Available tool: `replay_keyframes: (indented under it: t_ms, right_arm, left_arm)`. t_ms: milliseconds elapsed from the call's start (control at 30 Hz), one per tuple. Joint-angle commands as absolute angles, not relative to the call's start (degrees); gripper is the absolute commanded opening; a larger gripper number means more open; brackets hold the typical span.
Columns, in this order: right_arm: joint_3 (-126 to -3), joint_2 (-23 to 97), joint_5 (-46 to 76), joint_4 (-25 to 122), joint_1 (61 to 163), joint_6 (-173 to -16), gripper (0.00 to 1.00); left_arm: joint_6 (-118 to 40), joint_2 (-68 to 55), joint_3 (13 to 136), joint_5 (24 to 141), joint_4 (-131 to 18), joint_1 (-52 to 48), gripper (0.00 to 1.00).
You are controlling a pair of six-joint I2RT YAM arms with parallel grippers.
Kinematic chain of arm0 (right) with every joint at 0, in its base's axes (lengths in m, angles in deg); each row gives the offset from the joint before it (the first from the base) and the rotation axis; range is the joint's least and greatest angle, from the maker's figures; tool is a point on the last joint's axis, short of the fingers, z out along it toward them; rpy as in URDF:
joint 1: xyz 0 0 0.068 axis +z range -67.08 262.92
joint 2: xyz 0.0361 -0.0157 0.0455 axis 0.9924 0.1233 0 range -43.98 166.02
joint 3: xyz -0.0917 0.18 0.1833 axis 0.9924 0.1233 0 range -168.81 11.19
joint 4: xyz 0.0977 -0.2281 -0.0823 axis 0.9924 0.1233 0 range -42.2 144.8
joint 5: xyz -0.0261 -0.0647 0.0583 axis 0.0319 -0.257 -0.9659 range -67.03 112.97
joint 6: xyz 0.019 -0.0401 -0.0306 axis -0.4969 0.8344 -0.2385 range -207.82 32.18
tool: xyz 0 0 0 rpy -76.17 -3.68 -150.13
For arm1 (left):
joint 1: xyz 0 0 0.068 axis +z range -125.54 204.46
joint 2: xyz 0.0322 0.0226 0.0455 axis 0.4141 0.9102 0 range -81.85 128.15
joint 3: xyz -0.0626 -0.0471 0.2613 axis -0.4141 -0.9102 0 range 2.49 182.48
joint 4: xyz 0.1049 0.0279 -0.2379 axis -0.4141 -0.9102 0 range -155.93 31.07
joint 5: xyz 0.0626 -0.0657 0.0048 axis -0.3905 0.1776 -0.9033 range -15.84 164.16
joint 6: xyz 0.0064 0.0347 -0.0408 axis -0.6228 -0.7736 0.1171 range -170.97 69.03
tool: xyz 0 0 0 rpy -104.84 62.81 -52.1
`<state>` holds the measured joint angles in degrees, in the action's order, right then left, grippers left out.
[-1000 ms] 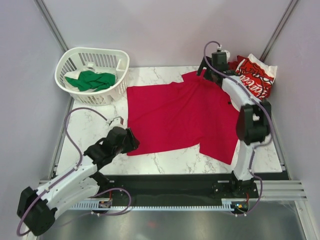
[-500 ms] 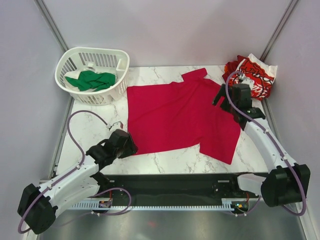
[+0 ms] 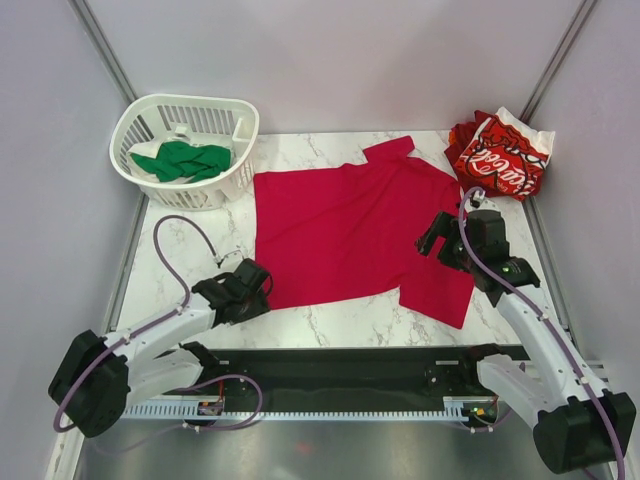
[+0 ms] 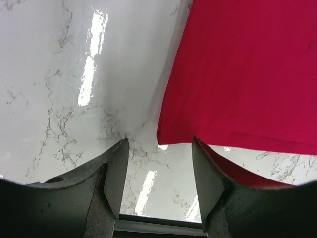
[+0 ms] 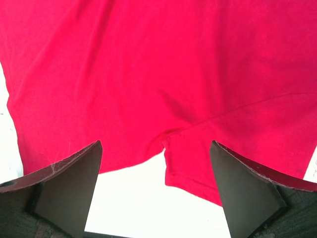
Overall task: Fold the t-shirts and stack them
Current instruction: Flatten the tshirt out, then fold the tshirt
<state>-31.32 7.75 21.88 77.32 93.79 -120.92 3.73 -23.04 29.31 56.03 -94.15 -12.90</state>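
Next, my right gripper picks up the crimson-red t-shirt point(image 3: 350, 225) by the outer edge of its near sleeve point(image 3: 432, 314), to fold that side of the t-shirt over.
The plain crimson-red t-shirt point(image 3: 350, 225) lies spread flat on the marble table. My left gripper point(image 3: 262, 290) is open and empty just off its near left corner, which shows in the left wrist view point(image 4: 166, 134). My right gripper point(image 3: 432, 236) is open and empty above the shirt's near right part, over the notch where sleeve meets side point(image 5: 166, 141). The red-and-white t-shirt point(image 3: 502, 158) with white script lies bunched at the far right corner. The green t-shirt point(image 3: 182, 160) lies in the white basket point(image 3: 232, 120).
The basket stands at the far left corner. Bare marble point(image 3: 180, 240) lies left of the red shirt. The table's black front edge point(image 3: 340, 358) runs in front of both grippers. Grey walls enclose the table.
My right arm has swung from the far right corner near the red-and-white shirt back toward me, over the red shirt's near right part. My left gripper has moved slightly nearer and lower.
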Motion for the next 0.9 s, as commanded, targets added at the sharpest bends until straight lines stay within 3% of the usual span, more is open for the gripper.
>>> replay_keyframes:
  t_ms: [0,300,500,667,867]
  right_arm:
    - [-31.00,7.79,19.19,77.95,93.90,-119.82,0.98]
    - [-27.49,5.77,22.33,81.19,93.82,-118.75,0.98]
    - [-27.40,5.76,26.40,82.96,93.82,-126.13,0.98]
    - [-28.18,10.67,30.34,88.13,93.82,-132.02,0.98]
    - [-35.73,17.78,53.39,107.28,93.90,-145.71,0.98]
  left_arm:
    - [6.25,-20.42,32.54,52.01,-94.26,-12.98,0.62]
    - [3.18,-12.77,35.36,50.52,-91.81,-12.98,0.56]
    - [-3.15,-10.05,36.15,51.92,-86.36,-12.45,0.34]
    - [-5.61,-11.18,35.45,52.19,-84.16,-11.75,0.03]
    - [-7.37,-16.19,32.46,53.68,-81.43,-8.76,0.02]
